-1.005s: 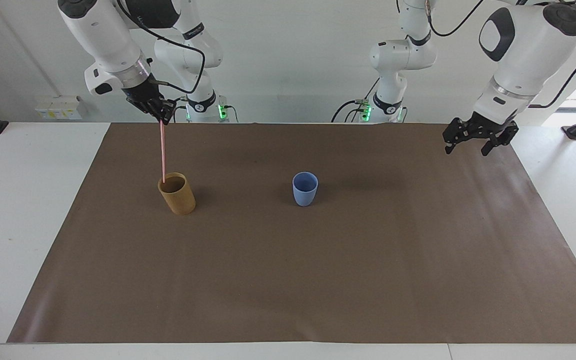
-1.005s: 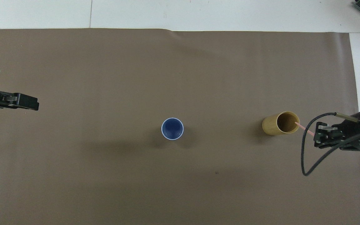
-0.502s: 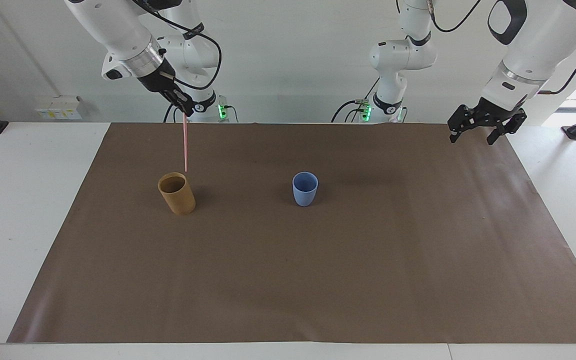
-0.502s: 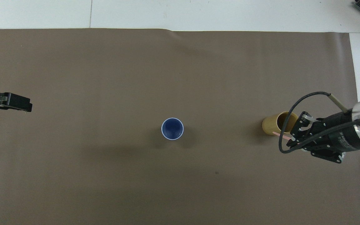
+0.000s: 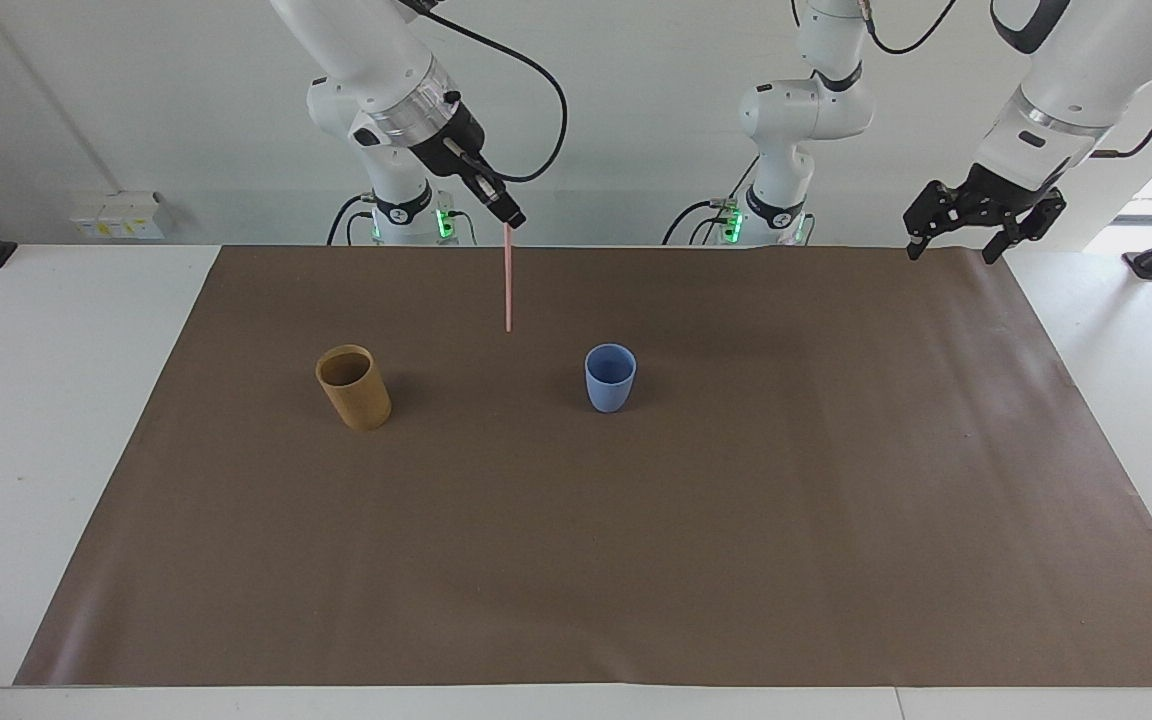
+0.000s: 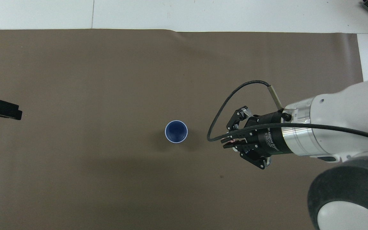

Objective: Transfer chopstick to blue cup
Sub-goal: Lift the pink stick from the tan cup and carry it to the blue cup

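Observation:
My right gripper should keep holding the pale pink chopstick, move about 9 cm across toward the blue cup and lower about 12 cm before it lets go: the chopstick is still hanging beside the cup, short of the cup's rim.
The pale pink chopstick (image 5: 508, 280) hangs upright in the air, its top end pinched in my right gripper (image 5: 512, 217), which is shut on it. It is over the mat between the two cups, closer to the blue cup (image 5: 610, 377). The small light-blue cup stands upright mid-table, open and with nothing in it (image 6: 176, 131). From overhead, my right gripper (image 6: 227, 142) is beside the cup toward the right arm's end and hides nearly all of the stick. My left gripper (image 5: 951, 250) waits, open and holding nothing, raised over the middle of the mat's edge at the left arm's end (image 6: 18, 114).
A taller tan-brown cylindrical cup (image 5: 353, 386) stands toward the right arm's end, in line with the blue cup; the right arm covers it in the overhead view. A brown mat (image 5: 576, 560) covers most of the white table. A black cable (image 6: 235, 91) loops off the right wrist.
My right gripper lifted the chopstick out of the tan cup and carried it sideways toward the blue cup. My left gripper drew back a little toward its own end of the table.

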